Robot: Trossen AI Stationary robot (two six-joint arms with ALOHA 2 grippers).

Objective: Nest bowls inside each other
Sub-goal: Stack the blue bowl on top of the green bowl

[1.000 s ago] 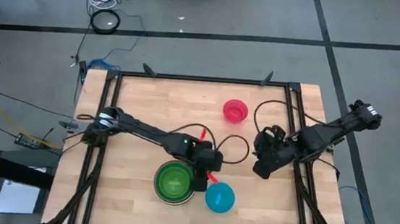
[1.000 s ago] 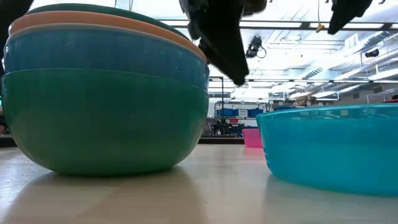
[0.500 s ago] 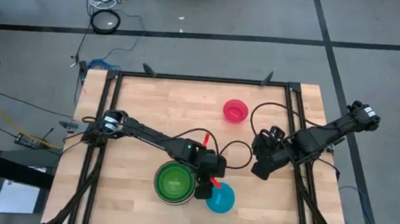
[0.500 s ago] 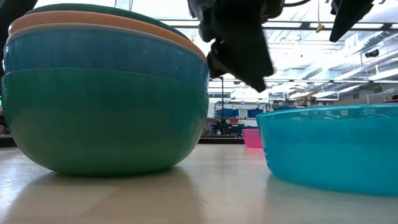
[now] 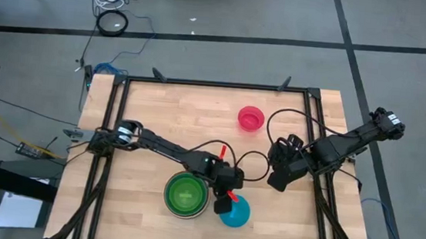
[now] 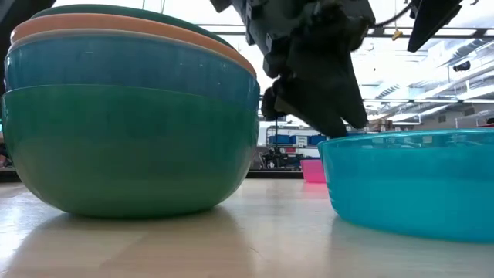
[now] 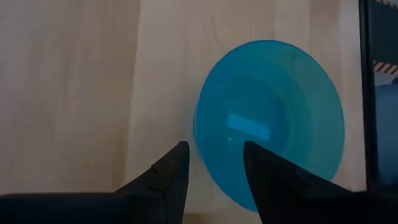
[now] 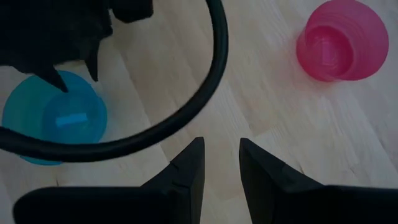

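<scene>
The cyan bowl has to go inside the lime green bowl on the stack, so the left gripper should grab it by its rim next.
A cyan bowl rests on its base near the table's front edge, right of a nested stack of bowls. The stack shows lime green inside from above and teal, blue and orange walls from the side. A pink bowl stands alone toward the far side. My left gripper is open and slants down over the cyan bowl's left rim, one finger outside the wall and one over the hollow; I see no touch. My right gripper hangs open above bare wood at the right, nothing between its fingers.
A black cable loops across the table between the two arms. Bare wood lies between the pink bowl and the near bowls. A black frame rail runs around the tabletop.
My left gripper has sunk and gone toward the table's near edge, from beside the stack to the cyan bowl's left rim, rolling its wrist as it went. Its fingers have stayed open. No bowl has moved.
</scene>
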